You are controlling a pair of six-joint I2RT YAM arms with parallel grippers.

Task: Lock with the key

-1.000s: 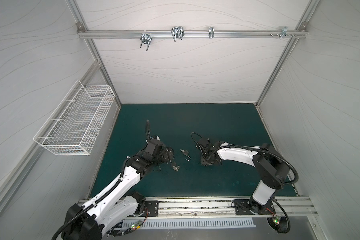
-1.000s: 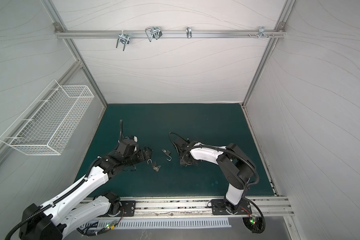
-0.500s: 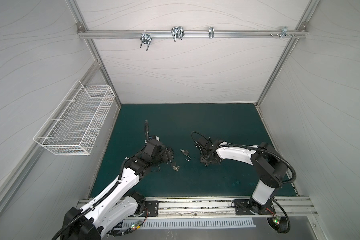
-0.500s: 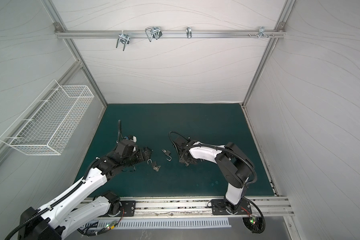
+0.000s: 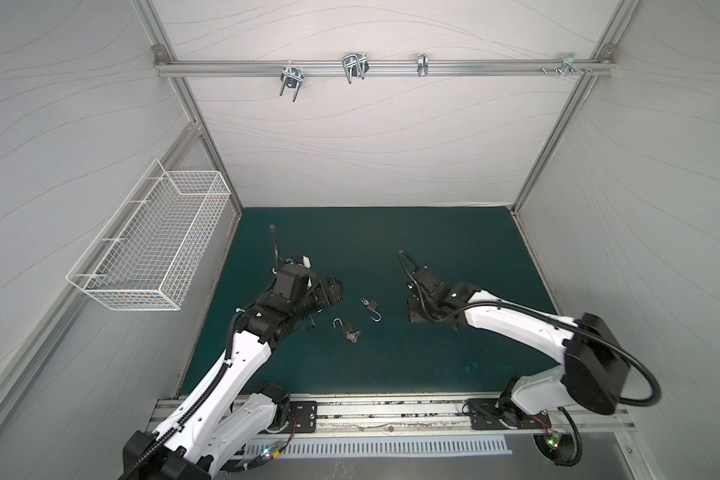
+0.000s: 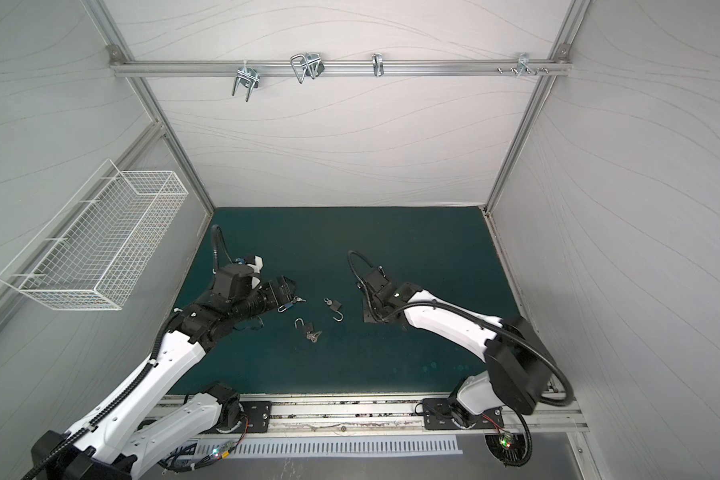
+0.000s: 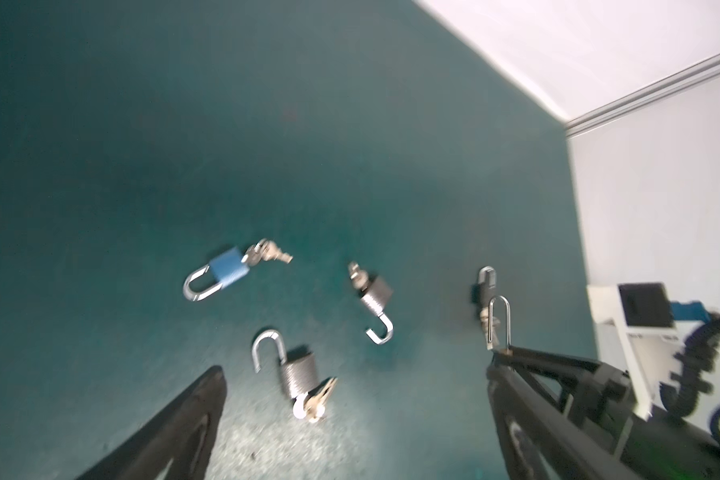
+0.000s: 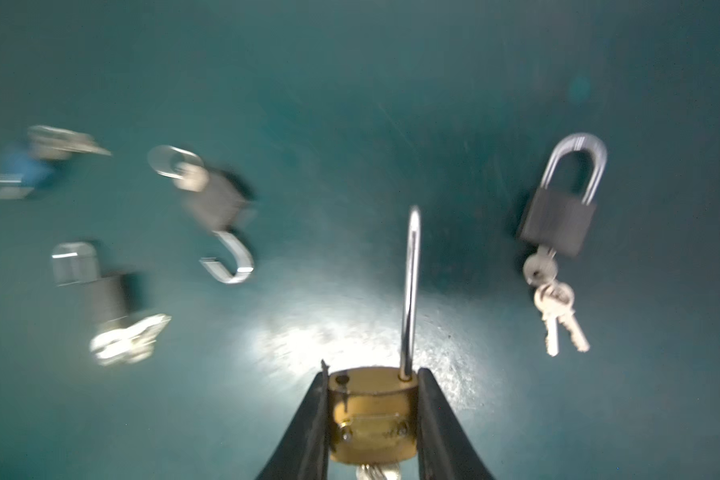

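Note:
I need to reach the brass padlock with my left gripper and grab it by its shackle [image 7: 499, 320]. That leaves the padlock's body and key free for locking.
My right gripper [image 8: 373, 374] is shut on a brass padlock [image 8: 373, 411], gripping its two sides low over the green mat [image 5: 454, 249]. The padlock's shackle [image 8: 410, 291] is swung open, with one hole in the body bare. A key [image 8: 377, 471] sticks out of its underside, between the fingers. In the left wrist view the same shackle [image 7: 499, 320] rises from the right gripper's tip. My left gripper [image 7: 355, 370] is open and holds nothing, just short of a grey padlock [image 7: 300, 374] with an open shackle. In both top views the grippers [image 5: 333, 293] [image 6: 368, 313] face each other across the padlocks.
More padlocks with keys lie on the mat: a second grey padlock [image 7: 375, 295] with an open shackle, a blue padlock [image 7: 227, 270] and a shut black padlock [image 8: 558, 220]. A wire basket [image 5: 150, 249] hangs on the left wall. A hook rail [image 5: 350, 68] runs along the back.
My right gripper's jaws have narrowed onto the brass padlock. The right arm's elbow has moved out to the right, and the left gripper has moved a little towards the back left and remains open.

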